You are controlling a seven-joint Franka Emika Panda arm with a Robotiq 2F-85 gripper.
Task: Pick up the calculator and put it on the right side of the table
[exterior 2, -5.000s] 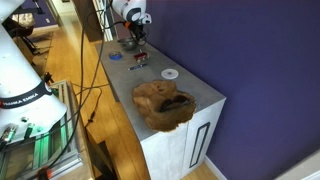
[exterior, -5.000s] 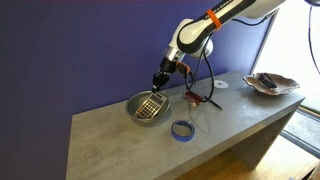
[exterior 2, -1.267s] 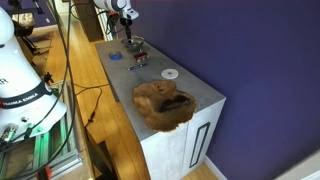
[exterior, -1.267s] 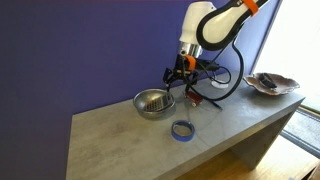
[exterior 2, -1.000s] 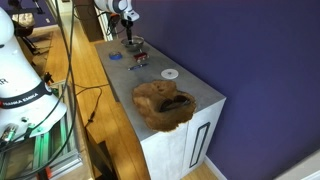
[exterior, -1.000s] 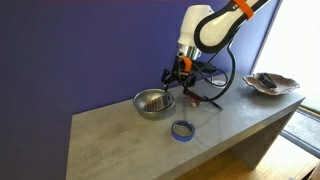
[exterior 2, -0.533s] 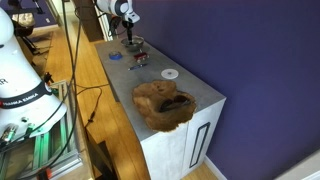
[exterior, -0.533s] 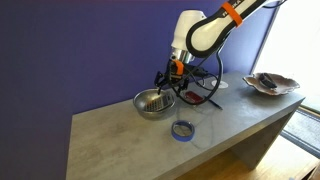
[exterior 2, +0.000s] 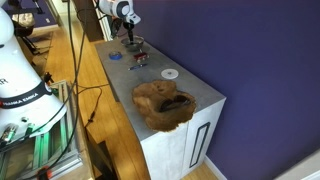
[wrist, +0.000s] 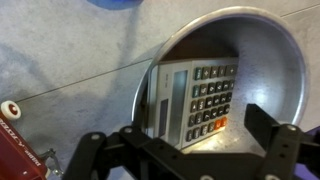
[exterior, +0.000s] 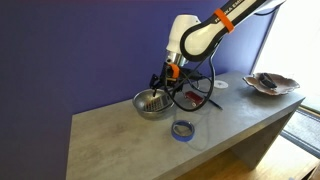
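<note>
I am not ready to close yet: in an exterior view the calculator (wrist: 188,100) is below my spread fingers, down in the bowl. I should move my gripper about 2 cm outward from my base first, then close on the calculator.
The calculator (wrist: 188,100), grey with dark keys and two orange keys, lies tilted inside a round metal bowl (wrist: 285,55). My gripper (wrist: 185,142) hangs just above the bowl with its two black fingers (wrist: 272,130) spread wide on either side of the calculator, and nothing between them. In an exterior view the gripper (exterior: 160,87) sits over the bowl (exterior: 150,105) near the middle of the light-grey table (exterior: 105,140). In an exterior view the gripper (exterior 2: 131,42) shows small at the far end of the table (exterior 2: 195,88).
A blue tape ring (exterior: 182,129) lies in front of the bowl. A small red-and-black object (exterior: 190,97) and black cables sit beside it, with a white disc (exterior: 220,85) further along. A brown shell-like dish (exterior: 270,83) stands at the table's end.
The arm has swung from beside the red-and-black object over to the metal bowl and dropped slightly. The jaws have opened. The calculator has moved.
</note>
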